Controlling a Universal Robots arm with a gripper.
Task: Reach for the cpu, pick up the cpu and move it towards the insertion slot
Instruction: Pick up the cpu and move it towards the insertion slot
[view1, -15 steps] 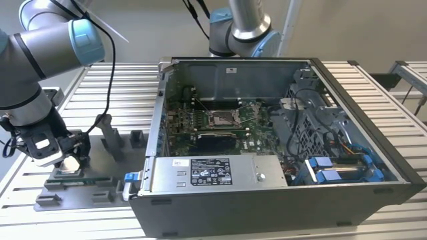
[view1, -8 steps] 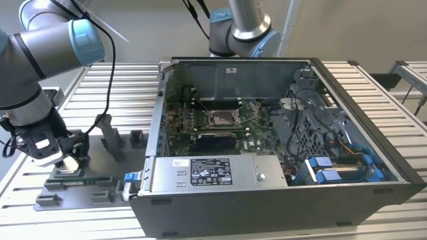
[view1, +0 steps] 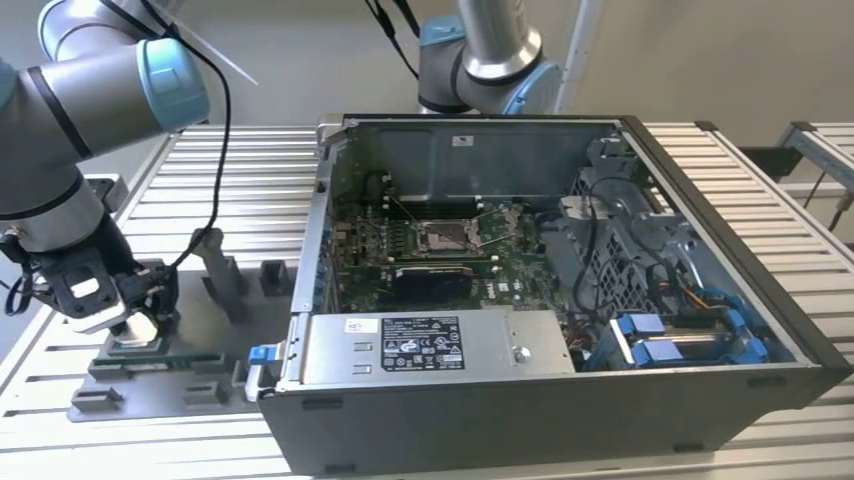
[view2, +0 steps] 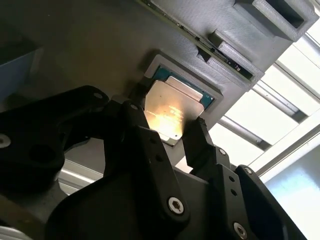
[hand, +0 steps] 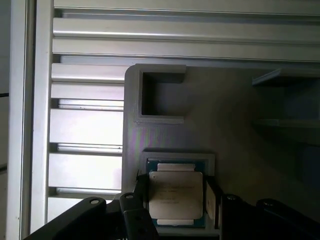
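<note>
The cpu needs to be carried to the insertion slot, so next my gripper, already holding it by its opposite edges on either side of the silver lid, will lift it out of the grey holder.
The cpu is a flat silver square lying in a pale-rimmed recess of the grey fixture plate. In the second wrist view the cpu catches a bright glare. My gripper is lowered over it, closed on it, with one black finger against each of two opposite edges, and the gripper straddles the chip. In the exterior view my gripper is low over the fixture plate at that view's left. The insertion slot is the silver-framed socket on the board inside the open computer case.
The open computer case stands to the exterior view's right of the fixture, its side wall between plate and socket. Raised grey blocks stick up from the plate near my gripper. A second arm stands behind the case. Slatted metal table lies underneath.
</note>
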